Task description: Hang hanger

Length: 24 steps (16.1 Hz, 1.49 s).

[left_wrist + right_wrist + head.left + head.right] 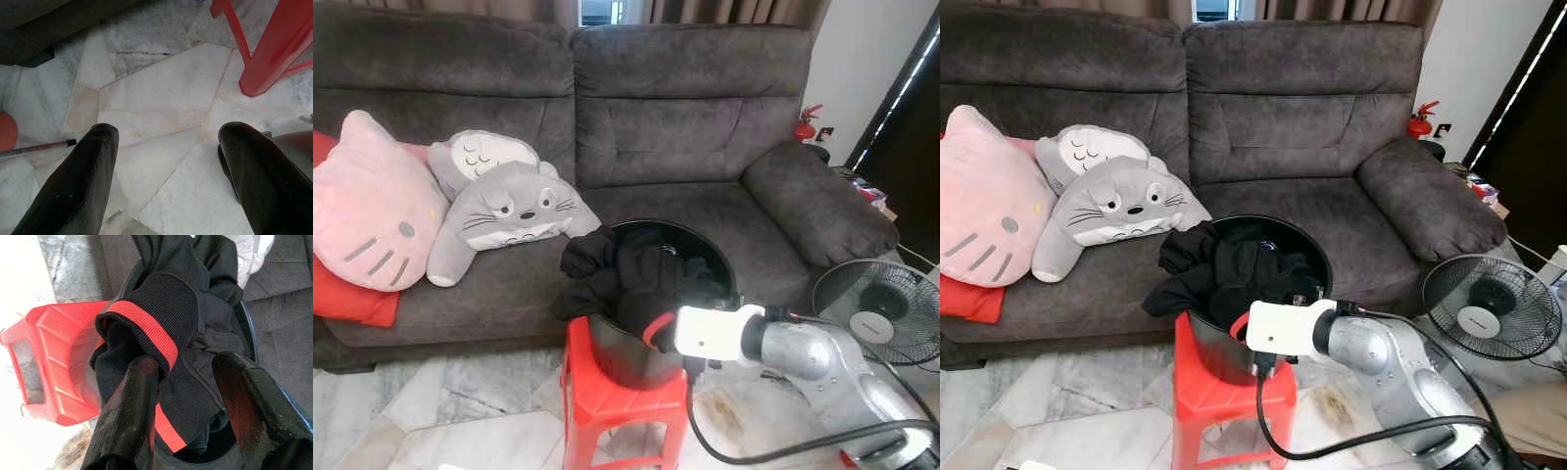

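My right gripper grabs the black knitted garment by its red-striped cuff (pixel 657 328) next, since that cuff stands open while the other cloth (pixel 641 262) lies slack in the bucket.
A black bucket (pixel 705 240) stands on a red plastic stool (pixel 607 401) in front of the sofa, heaped with black clothes (pixel 626 274) that spill over its left rim. One garment has a black cuff with a red stripe (pixel 146 330) hanging over the front rim. My right gripper (pixel 188 367) is open at that rim, one finger against the cuff and dark cloth lying between the fingers. Its white wrist (pixel 710 333) sits just right of the cuff. My left gripper (pixel 171 134) hangs open over the marble floor, holding nothing.
A dark grey sofa (pixel 685 117) runs behind the bucket, with a pink cat cushion (pixel 372 201) and grey plush toys (pixel 509 211) on its left seat. A floor fan (pixel 881 308) stands at the right. A thin leg of the clothes rack rests on the floor.
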{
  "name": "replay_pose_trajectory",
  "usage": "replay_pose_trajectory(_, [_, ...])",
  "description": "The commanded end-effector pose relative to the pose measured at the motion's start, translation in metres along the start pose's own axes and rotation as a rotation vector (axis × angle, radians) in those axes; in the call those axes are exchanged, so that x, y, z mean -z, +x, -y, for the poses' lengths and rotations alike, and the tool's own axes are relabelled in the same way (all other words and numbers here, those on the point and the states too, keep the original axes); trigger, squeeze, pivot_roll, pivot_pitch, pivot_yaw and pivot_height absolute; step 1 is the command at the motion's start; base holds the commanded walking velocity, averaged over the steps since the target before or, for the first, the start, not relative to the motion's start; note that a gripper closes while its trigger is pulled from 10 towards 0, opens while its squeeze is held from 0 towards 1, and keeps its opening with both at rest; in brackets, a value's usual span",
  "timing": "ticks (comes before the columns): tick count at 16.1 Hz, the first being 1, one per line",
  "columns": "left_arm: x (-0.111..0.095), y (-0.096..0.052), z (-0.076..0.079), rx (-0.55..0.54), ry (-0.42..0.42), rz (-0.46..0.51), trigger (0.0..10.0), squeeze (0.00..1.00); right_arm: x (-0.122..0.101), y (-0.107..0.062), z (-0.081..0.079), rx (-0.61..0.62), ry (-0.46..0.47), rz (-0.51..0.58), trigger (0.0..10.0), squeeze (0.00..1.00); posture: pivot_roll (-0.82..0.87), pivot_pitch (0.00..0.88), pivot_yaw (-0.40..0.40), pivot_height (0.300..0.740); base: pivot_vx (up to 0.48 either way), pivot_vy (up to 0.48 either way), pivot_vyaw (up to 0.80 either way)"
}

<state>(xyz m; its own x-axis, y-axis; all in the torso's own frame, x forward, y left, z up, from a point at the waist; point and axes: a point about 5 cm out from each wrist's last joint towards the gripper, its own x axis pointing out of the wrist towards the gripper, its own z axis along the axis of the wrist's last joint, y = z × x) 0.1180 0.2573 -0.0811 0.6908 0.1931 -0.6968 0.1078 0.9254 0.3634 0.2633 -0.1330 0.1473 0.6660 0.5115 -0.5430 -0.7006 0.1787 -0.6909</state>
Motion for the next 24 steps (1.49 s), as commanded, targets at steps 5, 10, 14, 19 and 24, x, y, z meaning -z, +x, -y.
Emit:
replay_pose_trajectory(5, [0.003, -0.001, 0.003, 0.007, -0.006, -0.021, 10.0, 0.0, 0.004, 0.002, 0.0, 0.017, 0.017, -0.034, 10.0, 0.0, -0.03, 0.005, -0.086, 0.74, 0.0, 0.0, 0.0])
replay_pose_trajectory(10, [0.003, -0.001, 0.003, 0.009, -0.007, -0.021, 10.0, 0.0, 0.001, -0.004, 0.016, 0.074, -0.005, -0.02, 10.0, 0.0, -0.03, 0.003, -0.089, 0.74, 0.0, 0.0, 0.0])
replay_pose_trajectory(14, [0.003, -0.001, 0.003, 0.008, -0.01, -0.021, 10.0, 0.0, 0.002, -0.005, 0.026, 0.139, -0.012, -0.029, 10.0, 0.0, -0.03, 0.003, -0.09, 0.74, 0.0, 0.0, 0.0])
replay_pose_trajectory(19, [0.003, -0.001, 0.003, 0.007, -0.008, -0.02, 10.0, 0.0, 0.007, -0.002, 0.024, 0.159, -0.008, -0.051, 10.0, 0.0, -0.03, 0.003, -0.09, 0.74, 0.0, 0.0, 0.0])
replay_pose_trajectory(24, [0.003, -0.001, 0.003, 0.008, -0.005, -0.02, 10.0, 0.0, 0.016, 0.002, 0.013, 0.132, 0.006, -0.095, 10.0, 0.0, -0.03, 0.003, -0.09, 0.74, 0.0, 0.0, 0.0])
